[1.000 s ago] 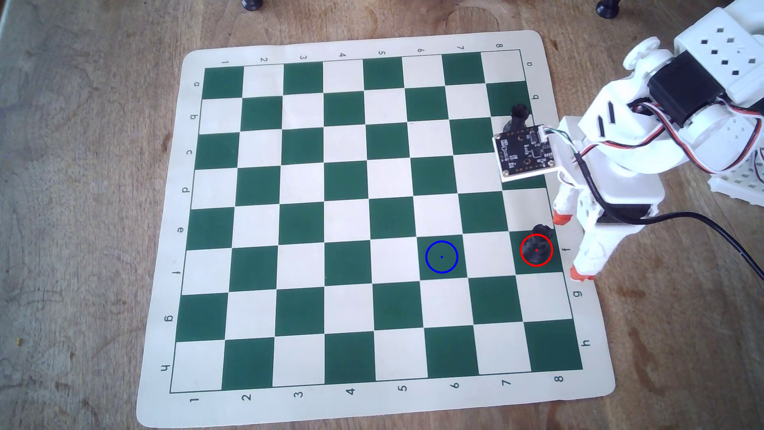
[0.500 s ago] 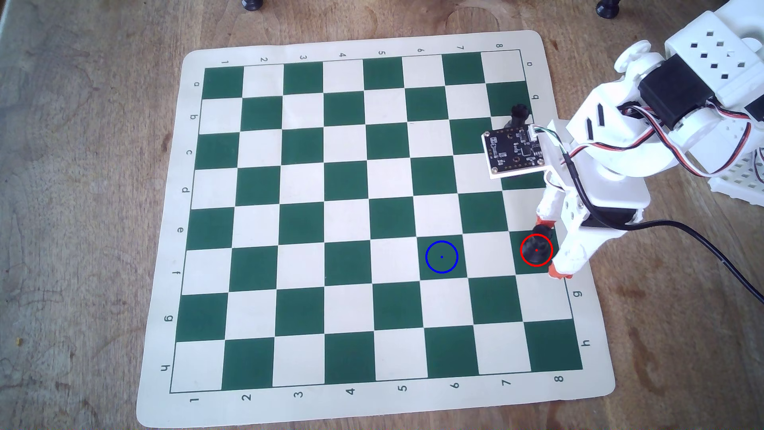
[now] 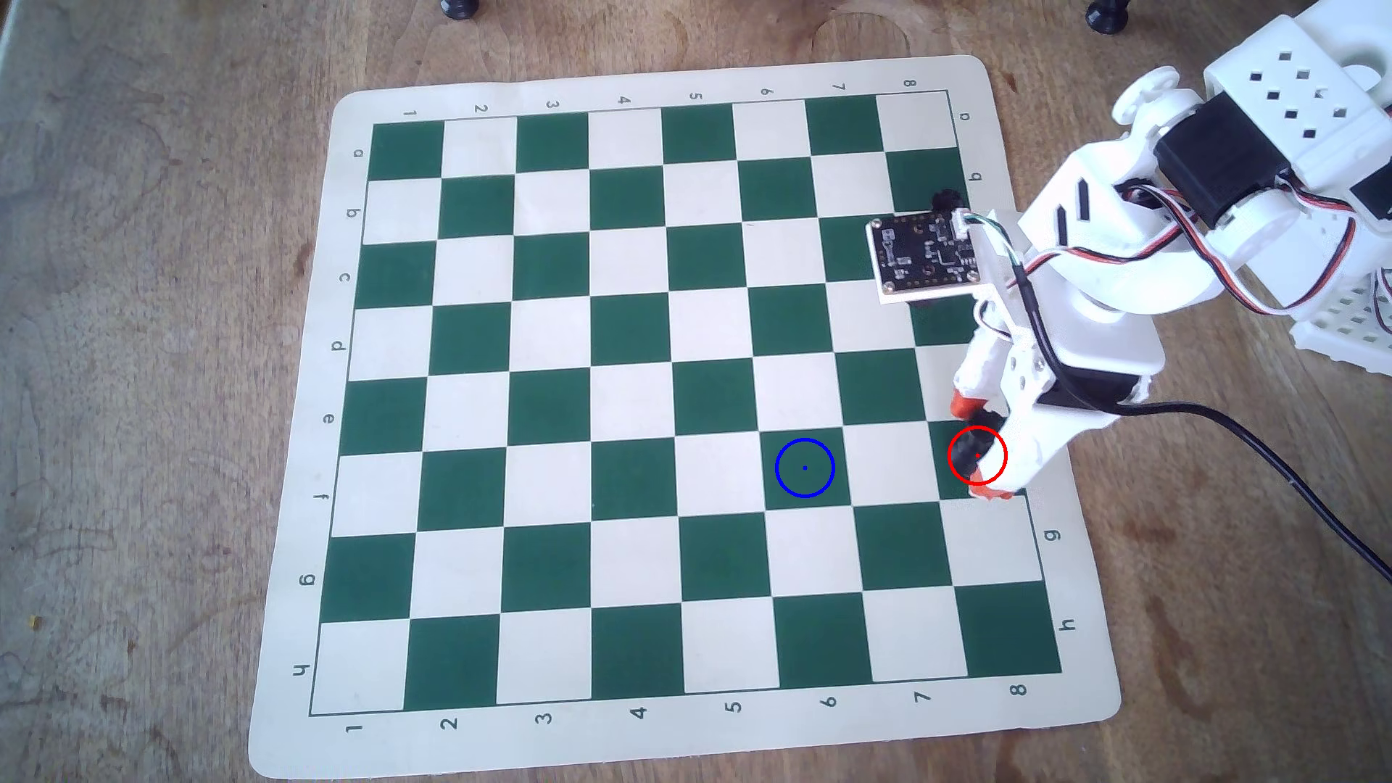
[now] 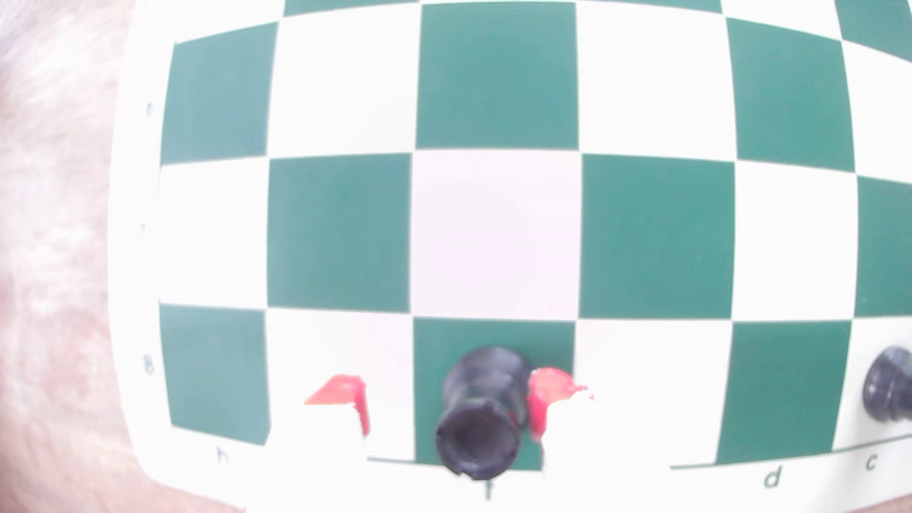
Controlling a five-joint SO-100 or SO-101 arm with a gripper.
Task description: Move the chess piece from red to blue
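Observation:
My gripper grabs the upper part of the chess piece next, to move it from red to the blue circle.
The chess piece, a black rook, stands upright on the dark f8 square inside red, a thin circle outline. My gripper is open and straddles it, one orange fingertip on each side. In the wrist view the chess piece sits between the fingertips. The right tip is close against it and the left tip stands well apart. Blue, a circle outline, marks the bare dark f6 square two squares to the left in the overhead view.
A second black rook stands near c8, mostly hidden under the wrist camera board in the overhead view. The green-and-cream chess mat lies on a wooden table. A black cable trails right. Dark pieces sit at the far edge.
The arm has swung slightly left over the board's right edge. The open fingers, earlier beside the mat at f, have slid in around the rook. The rook has not moved.

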